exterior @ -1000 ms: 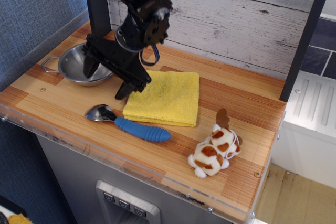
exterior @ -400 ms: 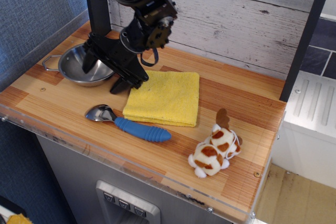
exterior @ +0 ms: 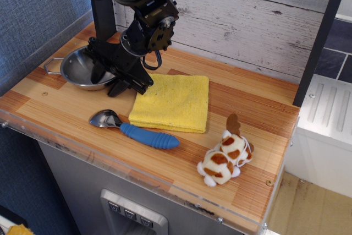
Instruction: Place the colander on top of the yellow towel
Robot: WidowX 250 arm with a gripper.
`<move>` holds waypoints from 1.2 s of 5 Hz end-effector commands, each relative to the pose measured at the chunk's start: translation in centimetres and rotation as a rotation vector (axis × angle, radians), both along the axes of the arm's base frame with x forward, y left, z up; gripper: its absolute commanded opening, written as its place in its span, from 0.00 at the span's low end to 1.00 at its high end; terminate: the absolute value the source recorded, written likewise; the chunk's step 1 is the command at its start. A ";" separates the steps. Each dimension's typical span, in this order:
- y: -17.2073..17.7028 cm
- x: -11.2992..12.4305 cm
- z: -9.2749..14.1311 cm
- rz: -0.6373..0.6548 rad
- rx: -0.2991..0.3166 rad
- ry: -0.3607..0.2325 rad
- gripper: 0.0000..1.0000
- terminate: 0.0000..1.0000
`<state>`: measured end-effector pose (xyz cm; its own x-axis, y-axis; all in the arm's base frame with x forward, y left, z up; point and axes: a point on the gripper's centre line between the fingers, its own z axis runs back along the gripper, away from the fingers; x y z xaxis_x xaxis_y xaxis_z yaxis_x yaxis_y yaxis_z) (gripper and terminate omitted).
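The colander's open bowl (exterior: 81,70) is wider than my gripper's fingers can reach, so my gripper will next grab the colander by its thin rim (exterior: 111,82).
The colander (exterior: 77,70) is a shiny steel bowl at the back left of the wooden counter, with a wire loop handle on its left side. The yellow towel (exterior: 173,102) lies flat and folded in the middle of the counter, just right of the colander. My black gripper (exterior: 108,81) is mostly closed and low over the colander's right rim. One finger reaches inside the bowl and the other stands outside it, between bowl and towel. The bowl's right rim and right handle are hidden behind the gripper.
A metal spoon with a blue ribbed handle (exterior: 135,129) lies in front of the towel. A brown-and-white plush dog (exterior: 224,156) sits at the front right. A plank wall runs behind the counter, and a black post (exterior: 102,4) stands at the back left.
The gripper has moved left and down, from above the gap between bowl and towel to straddling the colander's right rim. The colander, towel and spoon have not moved.
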<state>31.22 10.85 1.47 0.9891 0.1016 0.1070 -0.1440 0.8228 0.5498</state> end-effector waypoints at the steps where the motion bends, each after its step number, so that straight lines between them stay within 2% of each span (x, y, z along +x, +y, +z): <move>1: 0.1 0.2 2.6 -0.005 -0.014 -0.042 0.00 0.00; 2: 0.3 0.1 2.9 0.005 -0.015 -0.049 0.00 0.00; 3: 0.6 0.3 4.0 0.011 -0.053 -0.025 0.00 0.00; 5: 0.5 1.1 9.7 0.028 -0.070 -0.079 0.00 0.00; 6: -1.9 1.5 10.7 -0.030 -0.080 -0.092 0.00 0.00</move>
